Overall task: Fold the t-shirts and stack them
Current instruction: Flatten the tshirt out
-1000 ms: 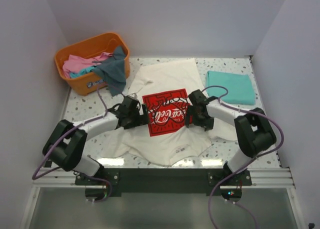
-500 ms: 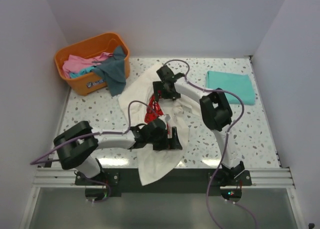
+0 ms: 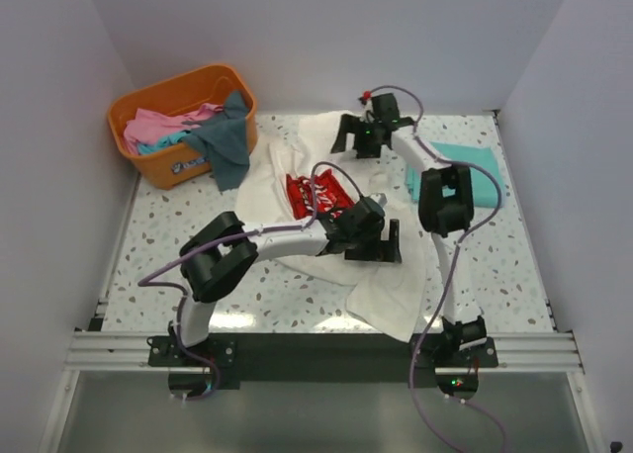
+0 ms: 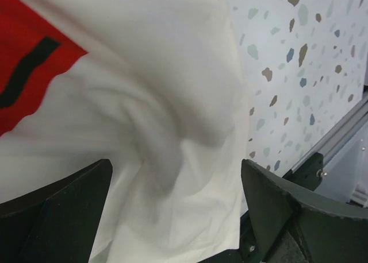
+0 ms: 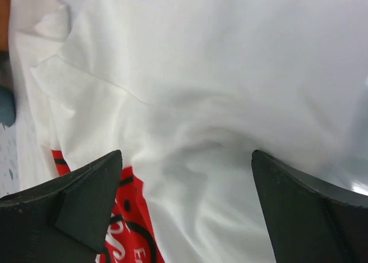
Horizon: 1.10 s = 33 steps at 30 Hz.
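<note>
My left gripper picks up the cream-white t-shirt's loose edge point(image 3: 334, 275) beside the red print point(image 3: 315, 191) next, to spread the t-shirt flat for folding.
The cream-white t-shirt point(image 3: 396, 290) with the red print point(image 3: 315, 191) lies crumpled in a diagonal band from the table's back middle to the front right. My left gripper point(image 3: 371, 240) hovers over its middle, jaws wide open, with white cloth and a corner of red print below point(image 4: 175, 165). My right gripper point(image 3: 364, 136) is over the shirt's far end, also wide open, with bunched white cloth below point(image 5: 187, 157). A folded teal-green t-shirt point(image 3: 483, 176) lies at the back right, partly behind the right arm.
An orange basket point(image 3: 148, 97) at the back left holds pink point(image 3: 148, 127) and dark grey-blue point(image 3: 226, 141) t-shirts, the grey-blue one hanging over its rim. Bare speckled table point(image 3: 158, 245) shows at the left. White walls close in on three sides.
The shirt lay flat a second ago and is now bunched and turned diagonally. My left gripper swept right across it. My right gripper moved to the back of the table.
</note>
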Motion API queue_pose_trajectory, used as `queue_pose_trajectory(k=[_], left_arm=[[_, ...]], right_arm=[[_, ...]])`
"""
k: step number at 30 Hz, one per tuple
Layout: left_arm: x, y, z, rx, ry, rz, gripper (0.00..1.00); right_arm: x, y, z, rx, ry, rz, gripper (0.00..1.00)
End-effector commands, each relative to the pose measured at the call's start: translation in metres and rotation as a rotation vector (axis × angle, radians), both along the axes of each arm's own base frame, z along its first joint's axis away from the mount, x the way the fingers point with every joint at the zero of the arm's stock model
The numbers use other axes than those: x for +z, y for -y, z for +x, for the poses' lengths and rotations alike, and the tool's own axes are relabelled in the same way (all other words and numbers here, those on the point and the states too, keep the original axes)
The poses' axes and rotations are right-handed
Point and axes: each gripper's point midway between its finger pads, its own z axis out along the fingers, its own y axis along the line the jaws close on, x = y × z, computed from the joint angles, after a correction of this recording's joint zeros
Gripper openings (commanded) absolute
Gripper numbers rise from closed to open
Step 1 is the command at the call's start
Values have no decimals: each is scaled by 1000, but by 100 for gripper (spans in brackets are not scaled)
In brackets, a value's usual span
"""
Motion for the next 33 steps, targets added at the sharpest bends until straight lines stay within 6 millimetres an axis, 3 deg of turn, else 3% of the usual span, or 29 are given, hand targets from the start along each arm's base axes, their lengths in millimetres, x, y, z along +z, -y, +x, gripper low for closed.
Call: queue_pose_trajectory(k=[1, 2, 3, 4, 5, 6, 7, 8, 9, 10, 11, 12, 14, 15, 17, 20, 22, 25, 30, 33], left_arm=[[59, -28, 11, 15, 130, 52, 100], [62, -44, 13, 44, 160, 98, 100], [87, -56, 13, 73, 198, 85, 100], [80, -81, 10, 100, 188, 162, 100], [84, -104, 18, 171, 218, 212, 100], [103, -124, 20, 216, 239, 207, 100], [89, -162, 26, 281, 207, 287, 100], [89, -186, 34, 350, 217, 318, 100], [85, -225, 45, 435, 212, 344, 100], [84, -247, 51, 479, 215, 373, 100], [83, -263, 56, 513, 212, 389, 100], [78, -286, 66, 568, 198, 420, 100], [68, -297, 77, 572, 189, 452, 100], [70, -300, 91, 589, 201, 441, 99], [50, -300, 100, 557, 152, 480, 86], [42, -302, 120, 569, 135, 529, 77], [35, -300, 122, 543, 129, 539, 72], [22, -293, 118, 499, 112, 515, 70], [1, -284, 118, 457, 80, 511, 66], [-10, -283, 120, 449, 61, 531, 58]], right_arm=[[135, 51, 7, -54, 154, 143, 99], [126, 58, -8, -49, 127, 104, 99], [132, 58, -18, -39, 129, 112, 99], [174, 62, -33, -35, 205, 134, 99], [182, 65, -40, -50, 226, 137, 99], [165, 77, -55, -97, 188, 93, 98], [192, 84, -71, -115, 235, 90, 99], [170, 95, -91, -160, 172, 61, 98], [166, 107, -100, -217, 171, 29, 99], [190, 115, -118, -263, 215, 42, 99], [157, 125, -142, -301, 139, -5, 99], [150, 139, -153, -365, 134, -58, 99], [131, 151, -203, -417, 84, -113, 99], [128, 153, -218, -433, 100, -146, 99], [108, 160, -258, -448, 71, -160, 99], [81, 167, -304, -422, -5, -206, 99], [60, 180, -332, -426, -85, -263, 99], [47, 192, -354, -445, -126, -297, 99], [41, 194, -366, -461, -155, -287, 99], [41, 195, -372, -461, -171, -283, 99]])
